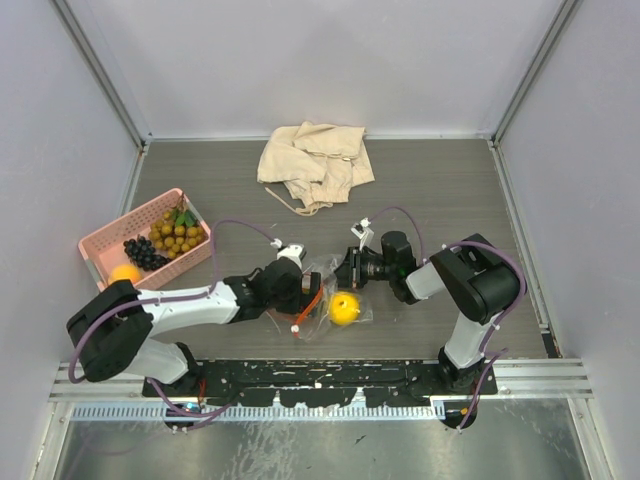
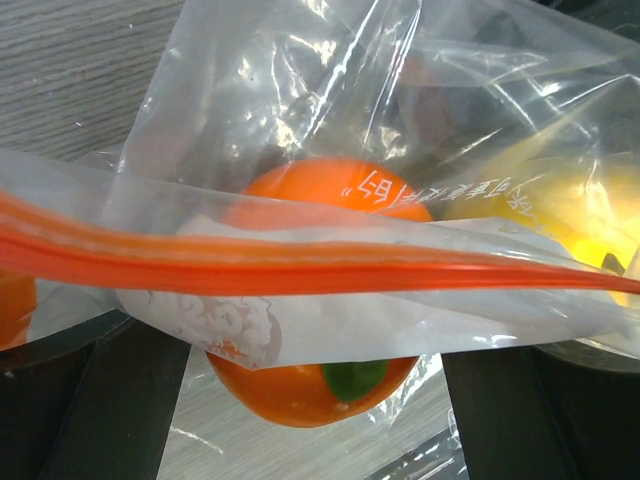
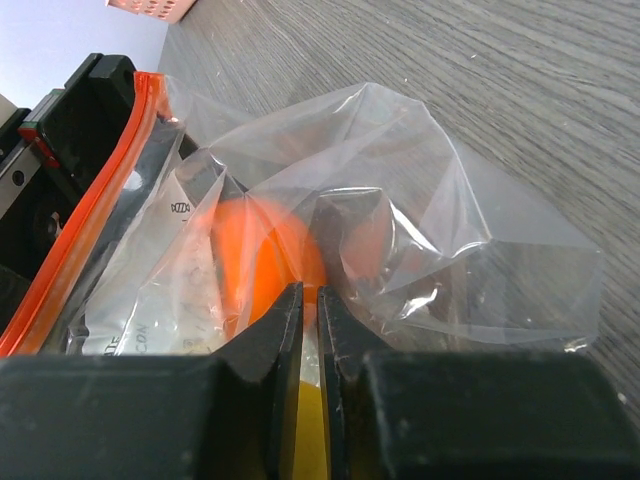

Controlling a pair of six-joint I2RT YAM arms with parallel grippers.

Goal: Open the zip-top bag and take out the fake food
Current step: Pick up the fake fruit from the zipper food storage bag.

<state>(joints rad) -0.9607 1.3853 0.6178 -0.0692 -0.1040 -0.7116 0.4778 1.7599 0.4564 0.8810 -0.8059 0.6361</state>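
Observation:
My left gripper should close on the orange fruit now. The fruit's bare end with the leaf is between my fingers, with one finger on each side.
The zip-top bag (image 1: 322, 290) lies between the two arms, its orange-red zip strip (image 1: 309, 306) toward the left arm. Inside it are an orange round fruit (image 2: 300, 385) and a yellow lemon (image 1: 344, 308). My left gripper (image 1: 306, 294) is open at the bag's mouth. In the left wrist view its dark fingers (image 2: 95, 400) stand wide on either side of the orange fruit, and the zip strip (image 2: 300, 262) drapes across them. My right gripper (image 3: 308, 300) is shut on a fold of the bag's clear film (image 3: 450, 230), with the orange fruit (image 3: 255, 260) just beyond its tips.
At the left a pink mesh basket (image 1: 100, 248) holds a tan berry cluster (image 1: 178, 235), dark grapes (image 1: 143, 252) and an orange fruit (image 1: 125, 273). A crumpled beige cloth (image 1: 315, 160) lies at the back centre. Grey walls enclose the table.

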